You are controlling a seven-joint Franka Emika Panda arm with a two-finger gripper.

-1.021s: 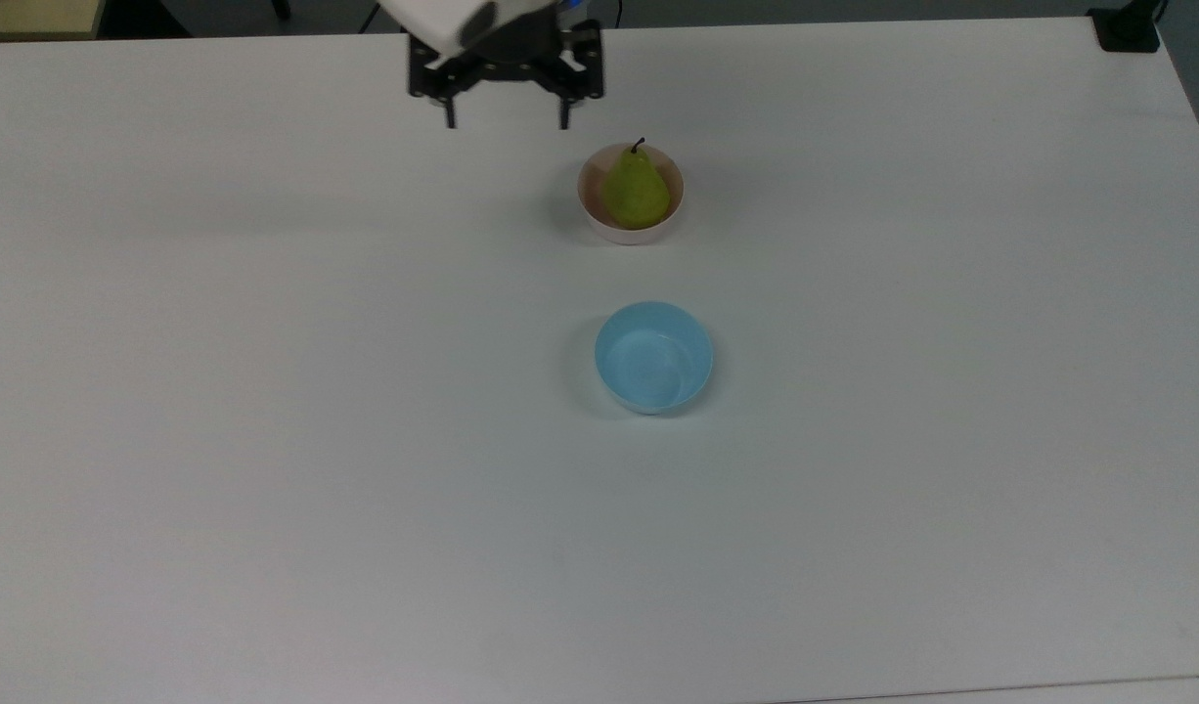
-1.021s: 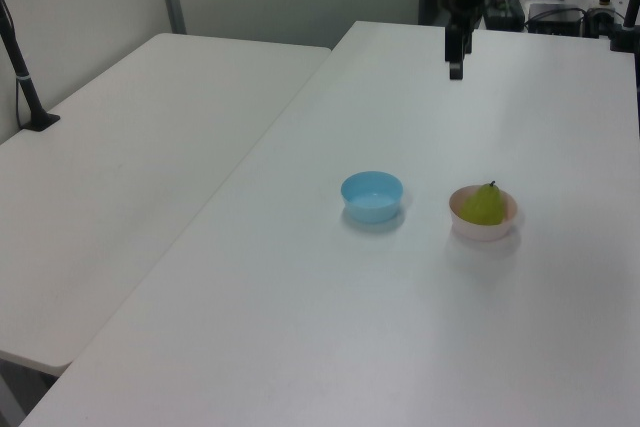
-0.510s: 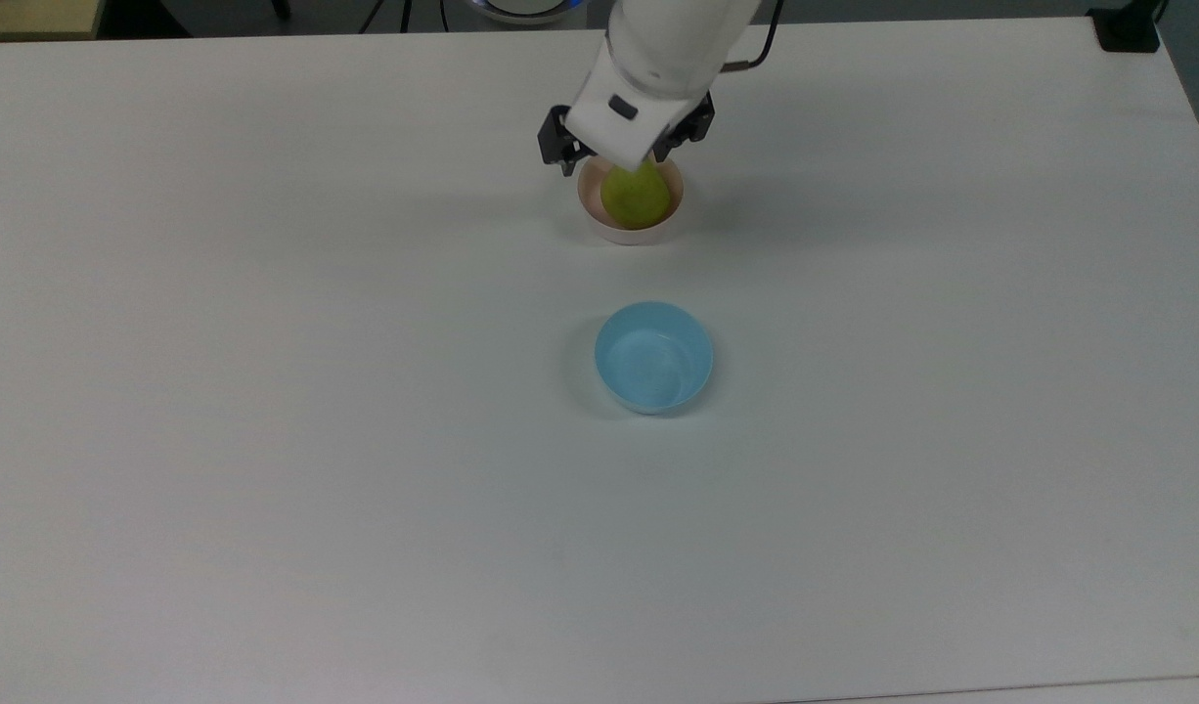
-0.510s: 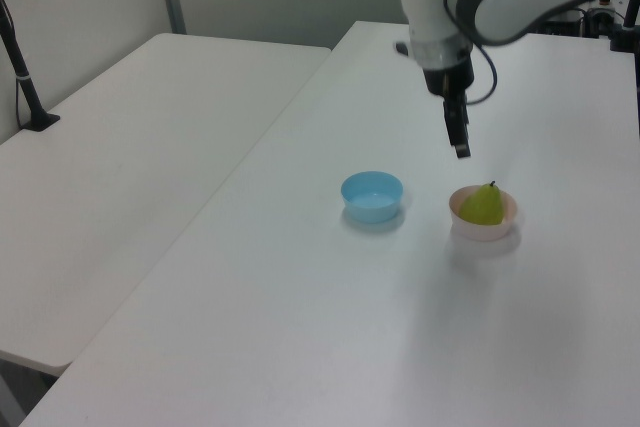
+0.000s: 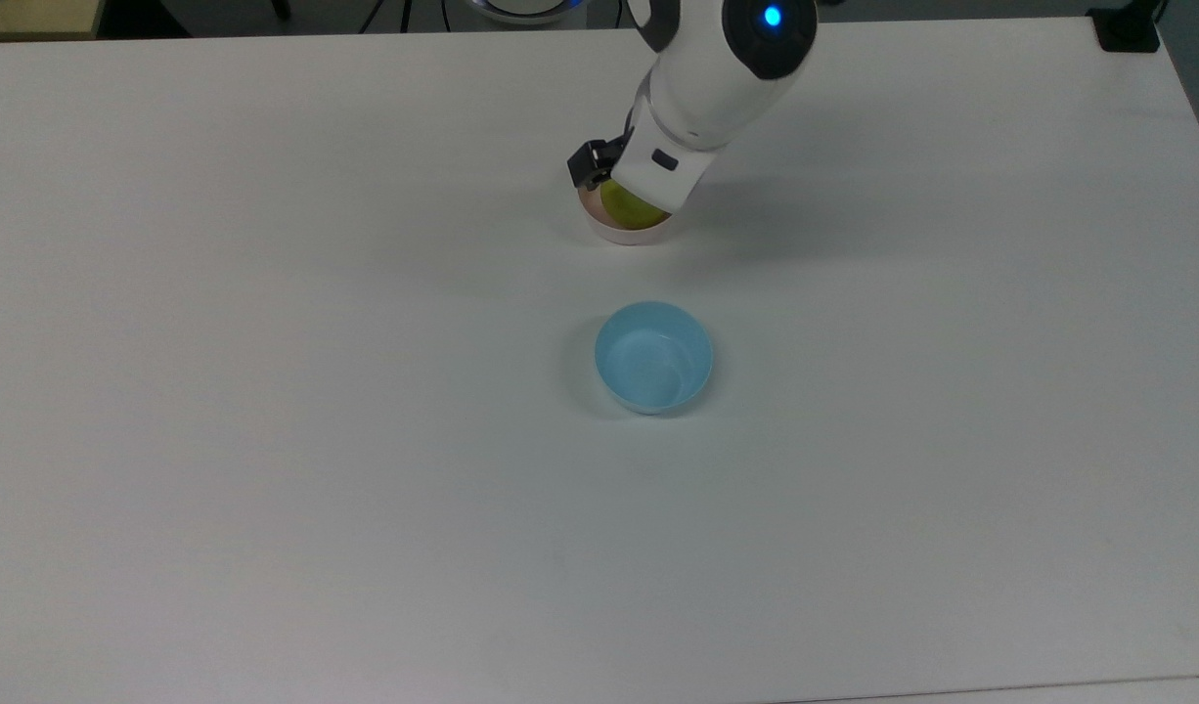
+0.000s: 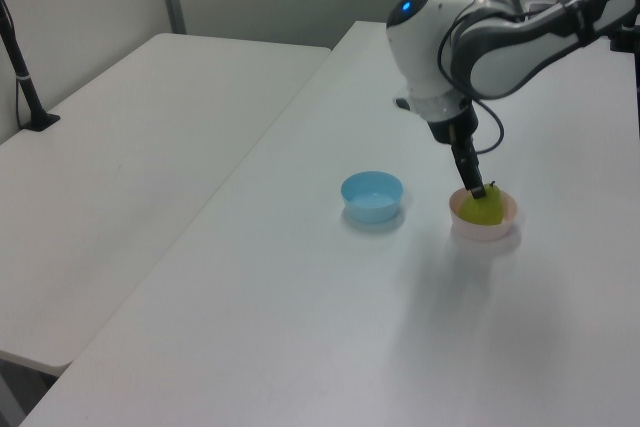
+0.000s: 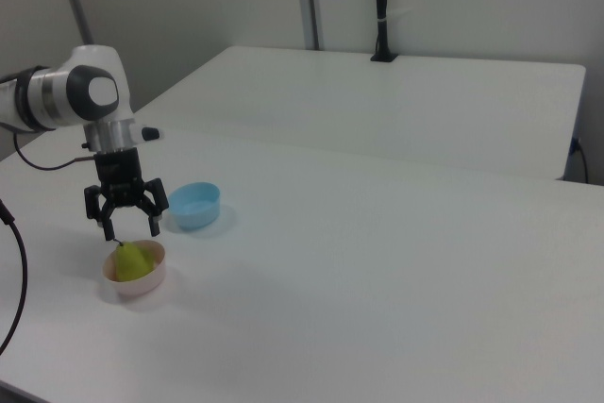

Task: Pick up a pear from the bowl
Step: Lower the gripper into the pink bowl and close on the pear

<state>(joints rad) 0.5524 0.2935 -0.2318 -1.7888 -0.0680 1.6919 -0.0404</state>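
I should next take hold of the yellow-green pear by its rounded body (image 6: 483,211) with my gripper, so that it can be lifted out of the pale pink bowl (image 6: 483,231).
The yellow-green pear (image 7: 135,262) stands upright in the pale pink bowl (image 7: 132,284), stem up. My gripper (image 7: 130,230) hangs directly over it, open, with one finger on each side of the stem and the fingertips just above the pear's narrow top. Nothing is held. In the top view the white wrist covers most of the pear (image 5: 627,207) and the far half of the bowl (image 5: 631,236). In the left view the gripper (image 6: 476,190) points down at the top of the pear (image 6: 484,210), which sits in the bowl (image 6: 483,231).
An empty light blue bowl (image 5: 653,356) sits a short way from the pink one, toward the top view's bottom; it is also seen as the blue bowl (image 7: 195,205). Both rest on a wide white table (image 5: 267,440). A second white table (image 6: 120,147) adjoins it.
The arm swung from the table's far edge to over the pink bowl, then lowered. The open fingers now stand just above the pear's top. Pear and bowls have not moved.
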